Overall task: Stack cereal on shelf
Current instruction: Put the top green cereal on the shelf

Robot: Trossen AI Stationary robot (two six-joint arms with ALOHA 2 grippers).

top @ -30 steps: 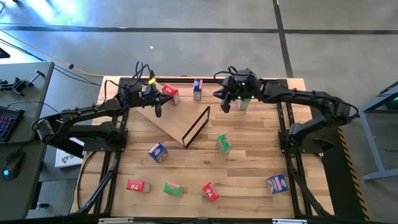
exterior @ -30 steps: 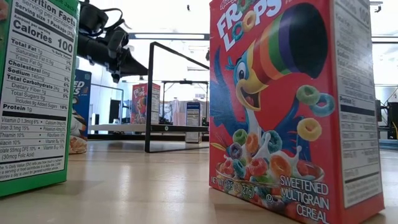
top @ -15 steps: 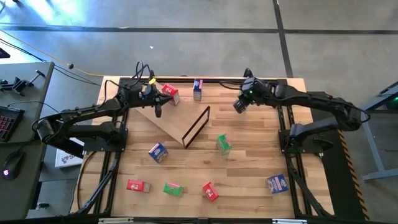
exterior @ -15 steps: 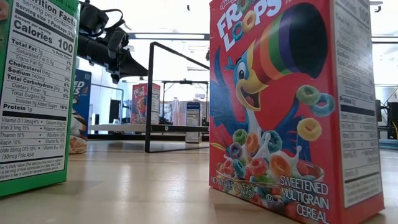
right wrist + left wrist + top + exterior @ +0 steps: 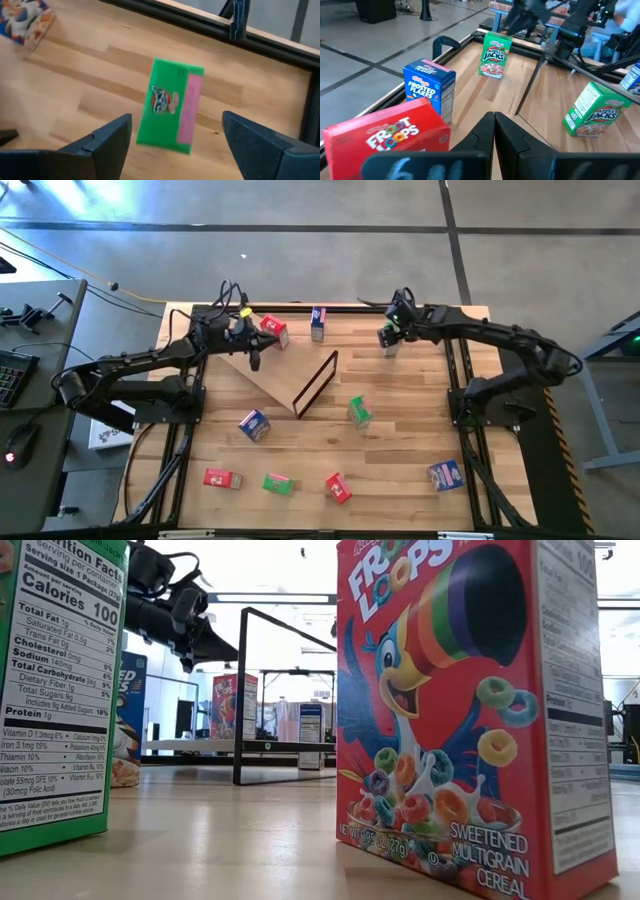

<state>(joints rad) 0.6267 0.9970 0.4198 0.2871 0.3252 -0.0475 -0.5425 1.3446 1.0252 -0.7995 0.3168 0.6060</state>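
My right gripper is open above the green box, and bare wood shows between its fingers and the box below. It needs to go lower before it closes on the box.
The shelf, a tan panel, lies slanted at the table's far left, with its dark frame at the lower end. My left gripper hovers shut over the panel, touching nothing. A red cereal box and a blue one stand near it. At the far right a green cereal box stands upright on the table. My right gripper points down over it, open, with one finger on either side and clear of the box. The same green box shows in the left wrist view.
More cereal boxes lie scattered: green and blue mid-table, then red, green, red and blue along the near edge. A dark rail runs along the far edge.
My right gripper has swung from beside the green box toward the table's right edge. It has rolled and tipped over, and now points down above the box. The box stands where it was, and my left arm has kept still.
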